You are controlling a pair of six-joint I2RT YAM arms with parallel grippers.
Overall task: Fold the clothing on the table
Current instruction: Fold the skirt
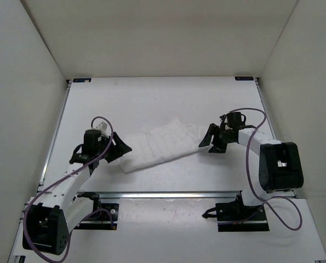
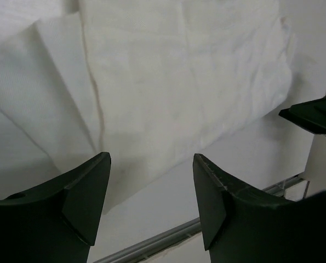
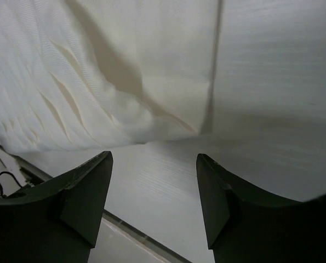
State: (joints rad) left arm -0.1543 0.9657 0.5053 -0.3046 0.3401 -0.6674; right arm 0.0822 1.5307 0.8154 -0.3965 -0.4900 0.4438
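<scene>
My left gripper takes hold of the clothing's near end corner (image 1: pixel 127 169) next, by the layered folded edge, to anchor the white clothing (image 1: pixel 163 143) for folding.
The white clothing (image 1: pixel 163 143) lies folded into a slanted band across the middle of the table (image 1: pixel 152 98), its pleated surface facing up. My left gripper (image 1: pixel 114 148) sits just off the band's lower left end, open, with nothing between its fingers. In the left wrist view the clothing (image 2: pixel 179 82) fills the space beyond the open left gripper (image 2: pixel 152 181), layered with a folded edge. My right gripper (image 1: pixel 213 141) stands open at the band's right end. The right wrist view shows the pleated clothing (image 3: pixel 97 82) ahead of the empty right gripper (image 3: pixel 154 186).
White walls enclose the table on three sides. A metal rail (image 1: pixel 168 193) runs along the near edge in front of the arm bases. Purple cables (image 1: pixel 250 164) loop off both arms. The right gripper's dark tip (image 2: pixel 316 115) shows at the right of the left wrist view.
</scene>
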